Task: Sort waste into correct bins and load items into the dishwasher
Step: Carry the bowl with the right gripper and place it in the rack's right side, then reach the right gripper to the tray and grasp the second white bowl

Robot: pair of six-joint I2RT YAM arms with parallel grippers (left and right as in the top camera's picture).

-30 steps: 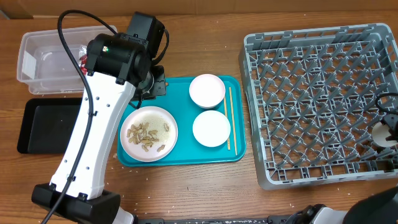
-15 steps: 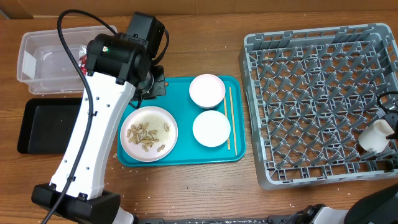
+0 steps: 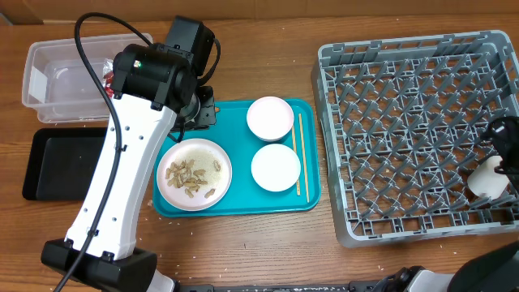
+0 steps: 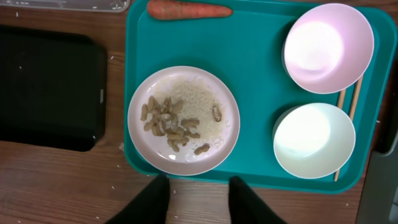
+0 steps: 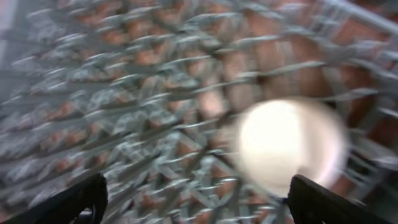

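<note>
Next, the right gripper pinches the white bowl's rim on the chopsticks side. Then the bowl goes tilted into the dish rack [image 3: 405, 89].
On the teal tray [image 3: 308, 195] a white plate [image 3: 193, 173] holds peanut shells [image 4: 168, 118] and whitish crumbs. Next to it are a pink bowl [image 3: 270, 118], a white bowl [image 3: 276, 167] and chopsticks [image 3: 298, 154]. My left gripper [image 4: 198, 199] is open and empty, high above the tray's back left part. A white cup [image 3: 486, 177] lies in the grey dish rack [image 3: 405, 89] near its right front corner. My right gripper [image 5: 199, 205] is open above the rack, clear of the cup [image 5: 289, 146]; that view is blurred. The clear tub [image 3: 49, 85] holds a red wrapper [image 3: 108, 75].
The black tray [image 3: 61, 162] lies in front of the clear tub, left of the teal tray. A carrot [image 4: 188, 10] lies at the teal tray's back edge. My left arm [image 3: 122, 186] stretches over the table's left side. Small crumbs dot the wood.
My right gripper let go of the white cup, which now lies in the rack, and it has drawn back from it. The left arm has not moved.
</note>
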